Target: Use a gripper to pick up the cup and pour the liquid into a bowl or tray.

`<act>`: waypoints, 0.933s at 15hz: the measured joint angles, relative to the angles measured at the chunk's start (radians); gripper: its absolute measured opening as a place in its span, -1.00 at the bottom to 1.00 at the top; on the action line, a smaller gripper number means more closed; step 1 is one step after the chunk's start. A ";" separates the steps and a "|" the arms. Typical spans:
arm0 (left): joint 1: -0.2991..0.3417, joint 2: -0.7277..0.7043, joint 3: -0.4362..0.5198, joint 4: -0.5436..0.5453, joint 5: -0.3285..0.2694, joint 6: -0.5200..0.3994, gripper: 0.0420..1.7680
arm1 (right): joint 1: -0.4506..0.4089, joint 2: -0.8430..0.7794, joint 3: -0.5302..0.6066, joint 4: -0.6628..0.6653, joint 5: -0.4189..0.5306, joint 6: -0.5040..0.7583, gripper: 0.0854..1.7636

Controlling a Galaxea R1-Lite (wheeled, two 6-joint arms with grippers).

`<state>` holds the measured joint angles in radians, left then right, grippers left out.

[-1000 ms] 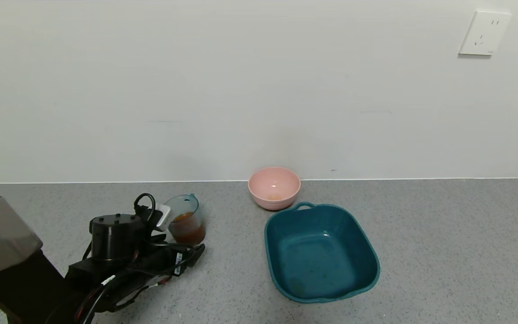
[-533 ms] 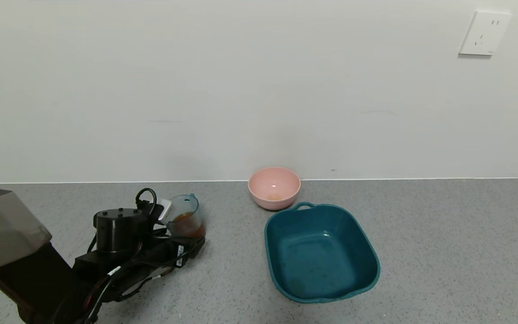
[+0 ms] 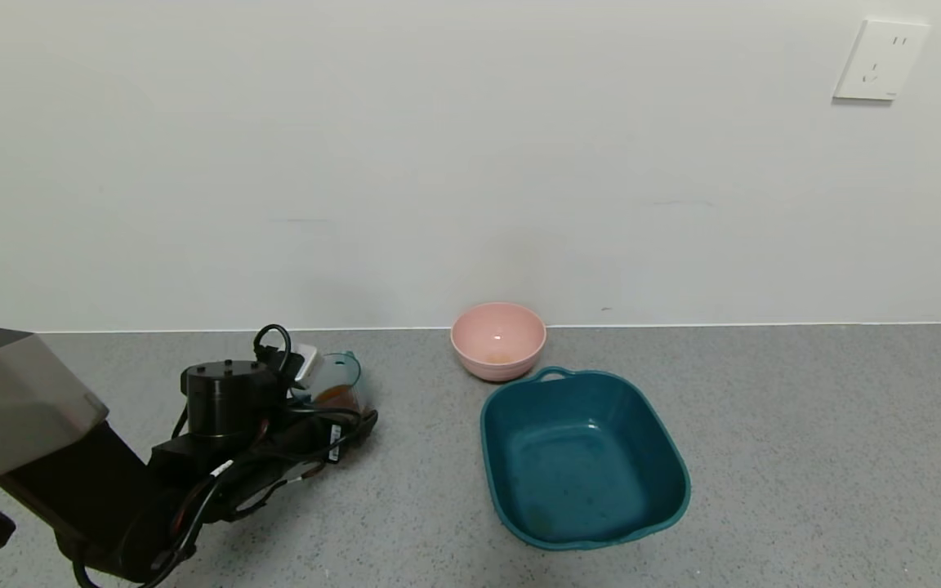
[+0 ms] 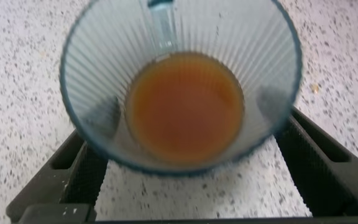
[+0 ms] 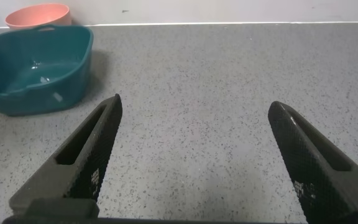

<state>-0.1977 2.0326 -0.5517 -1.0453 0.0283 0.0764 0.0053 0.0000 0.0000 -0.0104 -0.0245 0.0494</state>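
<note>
My left gripper grabs the open cup by its ribbed sides below the cup's rim next, to hold it upright with brown-orange liquid loose inside.
The ribbed blue-grey cup stands upright on the grey counter at the left, partly hidden behind my left wrist. It holds brown-orange liquid. My left gripper is open, with its black fingers on either side of the cup. In the left wrist view the cup fills the frame, the liquid in its bottom, and the gripper straddles it, one finger at each side. The dark teal basin sits to the right of the cup. My right gripper is open and empty over bare counter.
A round pink bowl stands behind the basin against the white wall. In the right wrist view the basin and pink bowl lie far off. A wall socket is at the upper right.
My left gripper has moved forward to the cup. Its fingers now reach around the cup's base, and the wrist hides more of the cup. The cup, basin and bowl have not moved.
</note>
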 joint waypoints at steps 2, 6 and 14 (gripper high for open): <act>0.006 0.012 -0.024 0.001 0.000 0.004 0.94 | 0.000 0.000 0.000 0.000 0.000 0.000 0.94; 0.022 0.025 -0.054 0.017 0.000 0.019 0.94 | 0.000 0.000 0.000 0.000 0.000 0.000 0.94; 0.029 0.039 -0.075 0.022 -0.002 0.019 0.57 | 0.000 0.000 0.000 0.000 0.000 0.000 0.94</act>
<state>-0.1687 2.0711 -0.6264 -1.0236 0.0260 0.0957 0.0057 0.0000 0.0000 -0.0104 -0.0240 0.0496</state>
